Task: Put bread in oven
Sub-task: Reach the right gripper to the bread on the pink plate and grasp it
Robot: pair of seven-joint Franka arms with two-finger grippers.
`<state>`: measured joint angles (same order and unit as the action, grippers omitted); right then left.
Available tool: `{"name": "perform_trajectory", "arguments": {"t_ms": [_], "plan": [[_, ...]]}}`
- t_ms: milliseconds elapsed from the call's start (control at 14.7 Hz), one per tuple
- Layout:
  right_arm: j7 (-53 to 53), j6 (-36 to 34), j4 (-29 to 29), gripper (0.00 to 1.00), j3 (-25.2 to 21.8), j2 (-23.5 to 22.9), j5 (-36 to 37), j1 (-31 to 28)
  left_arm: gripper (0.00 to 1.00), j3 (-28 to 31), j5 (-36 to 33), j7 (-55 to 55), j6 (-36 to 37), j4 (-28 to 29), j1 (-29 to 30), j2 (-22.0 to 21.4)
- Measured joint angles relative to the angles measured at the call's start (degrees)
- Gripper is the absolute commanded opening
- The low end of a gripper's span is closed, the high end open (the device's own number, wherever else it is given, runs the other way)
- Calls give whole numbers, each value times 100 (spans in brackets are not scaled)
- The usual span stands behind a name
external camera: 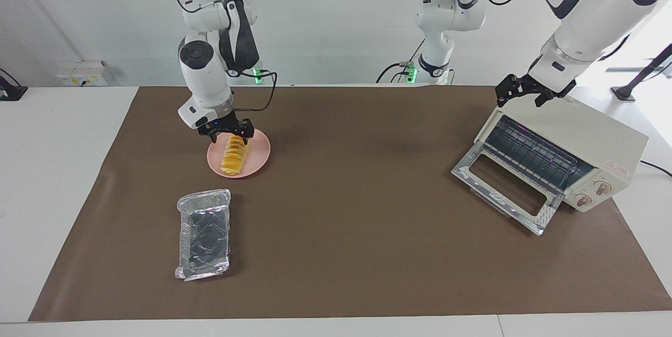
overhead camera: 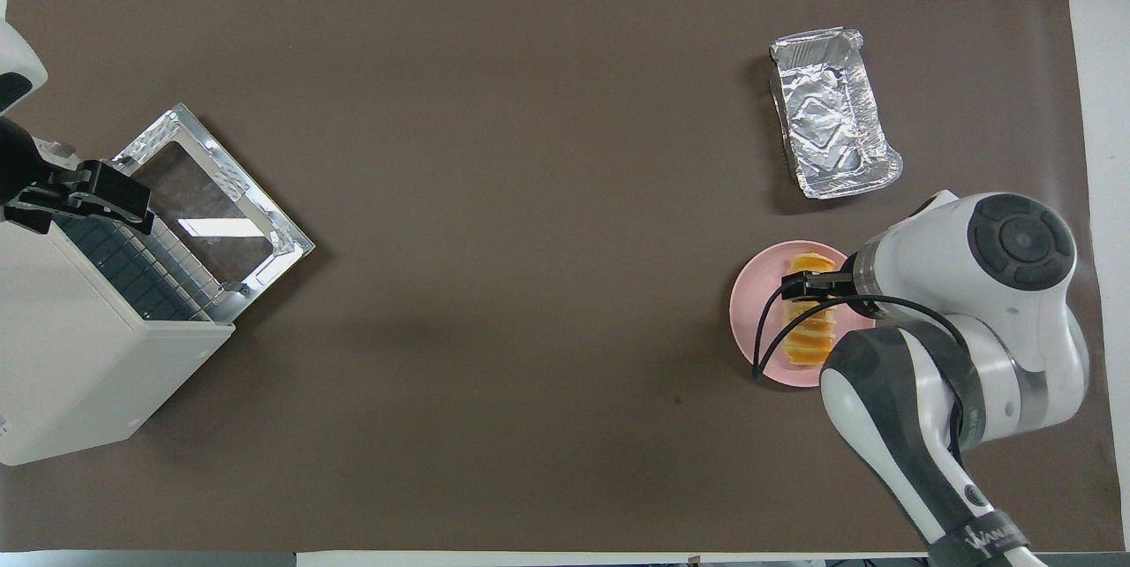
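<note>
The robot's right gripper should next take hold of the bread by its upper end (overhead camera: pixel 810 265), so that the bread can go in the oven (overhead camera: pixel 79 373).
The bread (external camera: pixel 234 157) (overhead camera: pixel 808 336), a yellow-orange ridged loaf, lies on a round pink plate (external camera: pixel 261 154) (overhead camera: pixel 744 320) toward the right arm's end of the table. My right gripper (external camera: pixel 230 136) (overhead camera: pixel 817 285) is above the loaf, nearer its end away from the robots, open. I cannot tell whether it touches the loaf. The cream-white oven (external camera: pixel 596 135) (overhead camera: pixel 79 373) stands at the left arm's end, its glass door (external camera: pixel 501 187) (overhead camera: pixel 212 214) dropped open. My left gripper (external camera: pixel 520 96) (overhead camera: pixel 79 196) waits open over the oven's top edge.
A crinkled silver foil tray (external camera: pixel 203 234) (overhead camera: pixel 834 112) lies farther from the robots than the plate. A brown mat (external camera: pixel 357 221) covers the table between the plate and the oven. The right arm's gripper and wrist hide part of the plate in the overhead view.
</note>
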<state>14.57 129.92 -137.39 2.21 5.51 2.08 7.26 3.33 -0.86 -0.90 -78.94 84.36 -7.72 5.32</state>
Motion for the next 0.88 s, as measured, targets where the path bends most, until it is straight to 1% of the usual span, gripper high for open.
{"name": "perform_trajectory", "arguments": {"t_ms": [136,272,408,612,748,884], "plan": [[3,371,-265,100,-2,-17,0,-10,100,0,0,0,0,0,0,0],[3,673,-392,100,-18,-77,0,-16,100,0,0,0,0,0,0,0],[3,940,-451,98,-31,-169,0,-16,100,0,0,0,0,0,0,0],[5,1123,-452,95,-39,-245,-1,-17,100,0,0,0,0,0,0,0],[19,1270,-453,91,-41,-255,-2,-19,100,0,0,0,0,0,0,0],[39,1302,-453,83,-43,-291,-3,-20,100,0,0,0,0,0,0,0]]}}
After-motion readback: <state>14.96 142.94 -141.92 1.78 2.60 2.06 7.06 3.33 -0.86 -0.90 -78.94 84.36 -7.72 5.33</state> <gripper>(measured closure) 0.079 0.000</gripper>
